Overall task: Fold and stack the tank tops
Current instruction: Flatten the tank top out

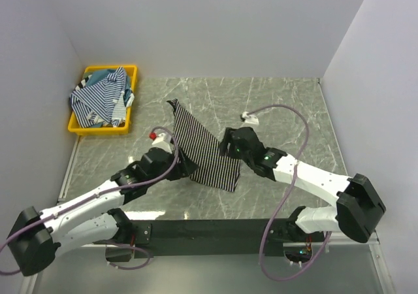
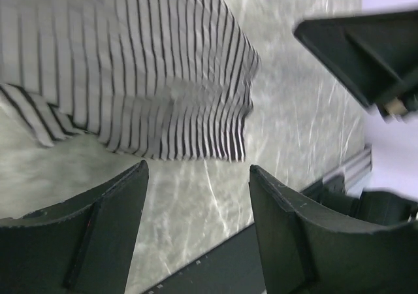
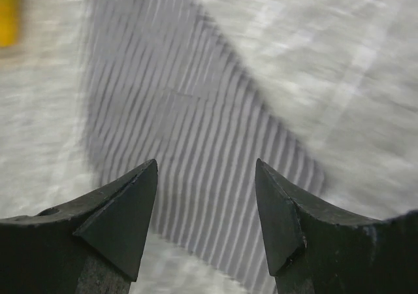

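Observation:
The black striped tank top needs to be opened flat for folding, so I should grab it next with my left gripper by its near hem corner (image 1: 231, 187) (image 2: 234, 151).
A black tank top with thin white stripes (image 1: 206, 151) lies folded into a long slanted strip in the middle of the marble table (image 1: 287, 104). My left gripper (image 1: 185, 164) sits at its left edge and is open; in the left wrist view the fingers (image 2: 98, 222) hover over bare table just short of the striped hem (image 2: 150, 78). My right gripper (image 1: 228, 145) is at the strip's right edge, open, its empty jaws spread above the striped fabric (image 3: 196, 144). Blue-and-white striped tank tops (image 1: 99, 101) are heaped in the bin, with a bit of teal (image 1: 98, 77) behind them.
The yellow plastic bin (image 1: 78, 128) stands at the table's back left corner. A white cable plug (image 1: 249, 117) sits on the right arm's wrist, its purple cable looping right. The black base rail (image 1: 209, 228) runs along the near edge. Walls close in on three sides.

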Tool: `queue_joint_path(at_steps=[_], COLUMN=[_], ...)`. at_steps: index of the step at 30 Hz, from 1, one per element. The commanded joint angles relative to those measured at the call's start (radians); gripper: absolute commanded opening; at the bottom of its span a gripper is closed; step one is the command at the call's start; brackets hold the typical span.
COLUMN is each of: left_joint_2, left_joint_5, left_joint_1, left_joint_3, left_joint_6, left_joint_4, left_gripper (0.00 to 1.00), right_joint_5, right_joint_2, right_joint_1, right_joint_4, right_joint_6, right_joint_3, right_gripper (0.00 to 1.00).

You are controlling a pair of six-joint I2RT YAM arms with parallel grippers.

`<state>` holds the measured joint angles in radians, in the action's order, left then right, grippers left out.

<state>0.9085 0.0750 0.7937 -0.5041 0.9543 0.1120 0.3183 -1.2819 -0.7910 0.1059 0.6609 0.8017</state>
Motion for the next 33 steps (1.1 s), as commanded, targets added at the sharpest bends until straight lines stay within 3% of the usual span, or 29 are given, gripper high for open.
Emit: queue_joint_path(at_steps=[1,11,16,26,33], left_joint_2=[0.079,0.472,0.662,0.834,0.938], left_joint_5=[0.041,0.226,0.301,0.402,0.454], left_joint_1=[0.074,0.35,0.389,0.489,0.516], left_joint_3=[-0.062,-0.195,-0.368,-0.531,-0.691], left_joint_6=[0.006,0.221,0.264,0.44,0.517], left_joint_4=[-0.06,-0.084,0.001,0.211,0.399], left_gripper=[0.68,0.72,0.7,0.52,0.52], right_joint_5=[0.039,-0.007,-0.03,-0.059,-0.071], right_joint_2=[0.079,0.061,0.075,0.153,0.173], right_joint_1=[0.076,0.171,0.213,0.297,0.314], right_joint_4=[-0.046,-0.103,-0.104,-0.104,-0.104], right_joint_6=[0.045,0.043,0.036,0.031,0.031], right_joint_3=[-0.077,-0.202,-0.223,-0.262,-0.265], right_gripper=[0.68,0.68,0.67,0.65,0.64])
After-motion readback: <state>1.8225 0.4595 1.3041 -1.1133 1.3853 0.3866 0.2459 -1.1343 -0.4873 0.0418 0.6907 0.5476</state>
